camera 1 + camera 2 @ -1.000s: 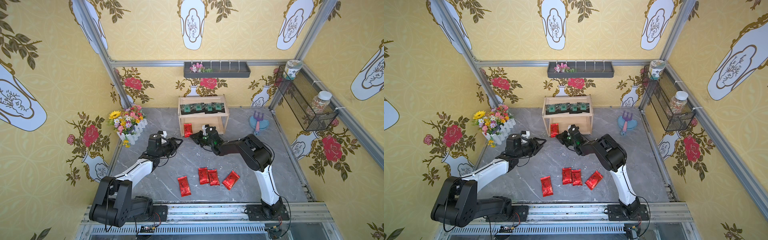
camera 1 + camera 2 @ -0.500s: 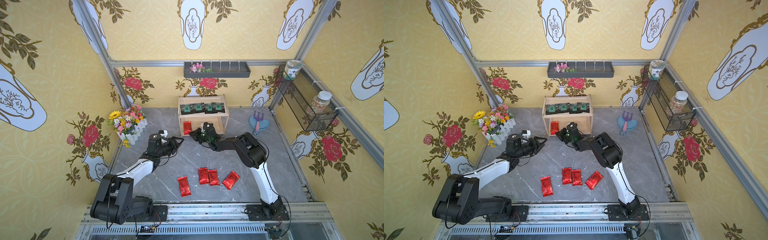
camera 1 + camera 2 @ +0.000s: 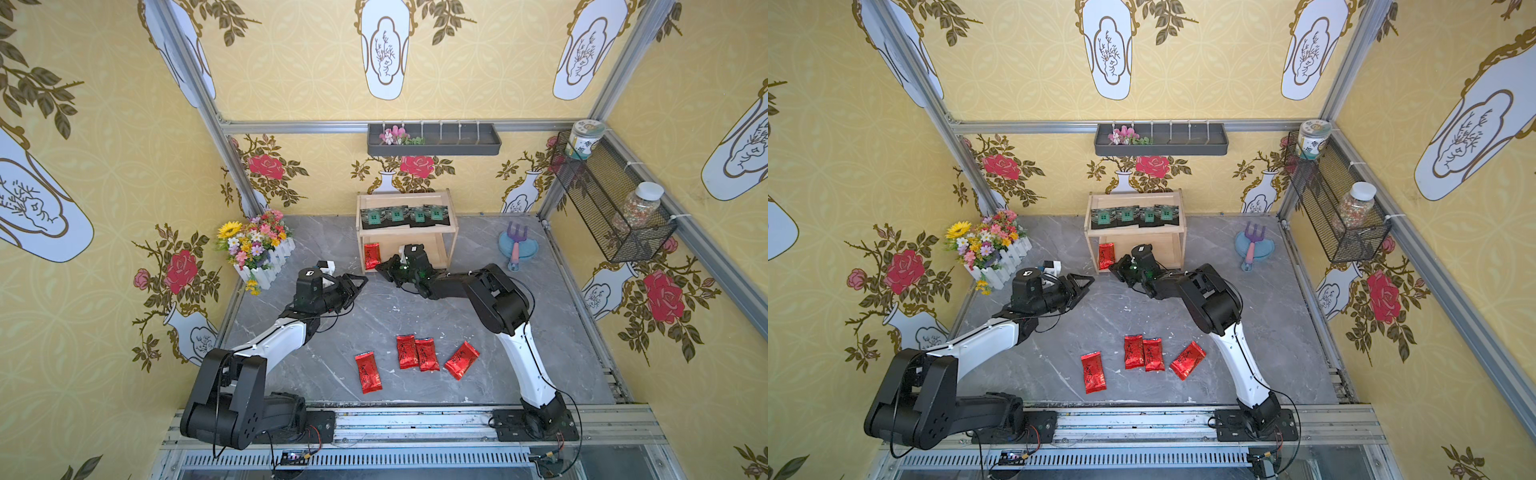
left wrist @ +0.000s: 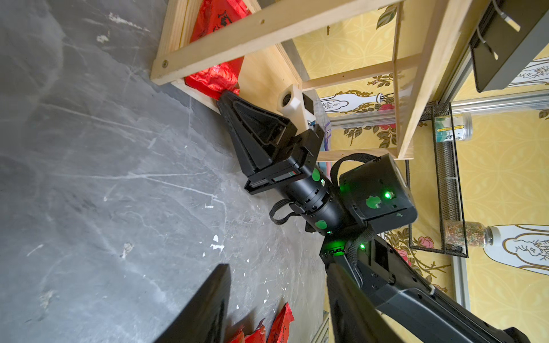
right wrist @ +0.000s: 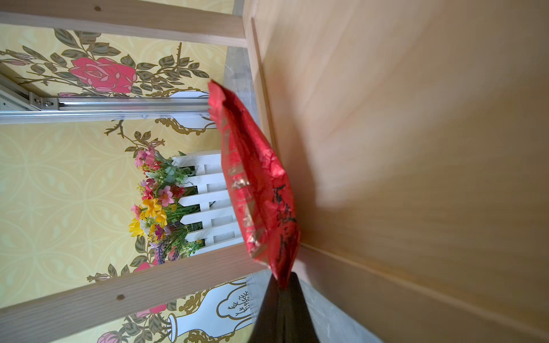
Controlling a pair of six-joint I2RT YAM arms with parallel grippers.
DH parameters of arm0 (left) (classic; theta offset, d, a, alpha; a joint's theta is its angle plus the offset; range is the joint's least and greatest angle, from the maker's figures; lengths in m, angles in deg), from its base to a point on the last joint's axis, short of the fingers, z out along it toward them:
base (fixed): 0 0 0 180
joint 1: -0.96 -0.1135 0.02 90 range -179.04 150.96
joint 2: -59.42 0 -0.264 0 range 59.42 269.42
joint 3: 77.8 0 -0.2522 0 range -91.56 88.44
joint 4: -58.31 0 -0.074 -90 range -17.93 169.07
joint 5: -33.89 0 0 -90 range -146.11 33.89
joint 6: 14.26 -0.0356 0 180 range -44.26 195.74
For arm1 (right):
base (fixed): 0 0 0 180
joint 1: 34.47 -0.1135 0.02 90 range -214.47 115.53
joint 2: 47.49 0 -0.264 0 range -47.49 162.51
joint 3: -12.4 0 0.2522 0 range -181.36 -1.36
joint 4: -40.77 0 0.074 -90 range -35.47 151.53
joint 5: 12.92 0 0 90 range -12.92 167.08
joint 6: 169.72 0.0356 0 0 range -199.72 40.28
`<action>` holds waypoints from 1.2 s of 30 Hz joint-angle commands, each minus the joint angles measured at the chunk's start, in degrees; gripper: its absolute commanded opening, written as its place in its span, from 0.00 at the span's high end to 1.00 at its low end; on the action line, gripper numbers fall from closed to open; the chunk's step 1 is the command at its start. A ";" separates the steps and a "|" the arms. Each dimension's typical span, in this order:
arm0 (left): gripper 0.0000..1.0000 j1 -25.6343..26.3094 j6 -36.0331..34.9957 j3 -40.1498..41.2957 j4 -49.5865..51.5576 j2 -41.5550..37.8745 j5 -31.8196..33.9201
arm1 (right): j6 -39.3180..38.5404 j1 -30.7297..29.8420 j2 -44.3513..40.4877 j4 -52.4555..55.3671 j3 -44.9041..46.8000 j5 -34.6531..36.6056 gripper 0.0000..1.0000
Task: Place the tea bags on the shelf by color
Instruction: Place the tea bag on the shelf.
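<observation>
My right gripper releases the red tea bag next, since most of it hangs inside the shelf's front edge, low over the lower level.
The light wood shelf (image 3: pixel 405 232) stands at the back centre. Several black tea bags (image 3: pixel 395 215) lie in a row on its top tier. My right gripper (image 3: pixel 381 269) is shut on the near end of a red tea bag (image 3: pixel 371 255), also seen in the right wrist view (image 5: pixel 258 190). The bag reaches into the lower tier at its left end, over the front rim. My left gripper (image 3: pixel 359 286) hovers open and empty above the table, left of the shelf. Several more red tea bags (image 3: pixel 406 351) lie flat near the table's front.
A white flower box (image 3: pixel 257 249) stands at the back left. A blue dish with a purple rake (image 3: pixel 517 249) sits right of the shelf. A dark grey wall tray (image 3: pixel 434 139) hangs above it. A wire basket with jars (image 3: pixel 611 208) hangs on the right wall.
My right gripper has pushed toward the shelf, carrying the red tea bag further into the lower tier. The left arm has barely moved.
</observation>
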 commanded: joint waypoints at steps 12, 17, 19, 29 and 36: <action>0.42 -0.31 -1.45 0.59 -0.58 0.35 -0.64 | -0.06 0.25 1.00 1.37 -2.45 -1.71 0.87; 0.42 -0.53 -1.56 0.59 -0.41 0.33 -0.42 | -0.13 0.47 1.07 1.51 -2.47 -1.84 0.83; 0.42 -0.50 -1.62 0.52 -0.41 0.36 -0.30 | -0.18 0.48 1.14 1.53 -2.47 -1.97 0.81; 0.42 -0.77 -1.62 0.56 -0.49 0.60 -0.27 | -0.91 1.02 -0.07 1.89 -1.05 -1.87 0.72; 0.42 -0.87 -1.68 0.73 -0.24 0.18 -0.04 | -2.06 0.97 -1.82 1.21 0.31 -2.67 0.67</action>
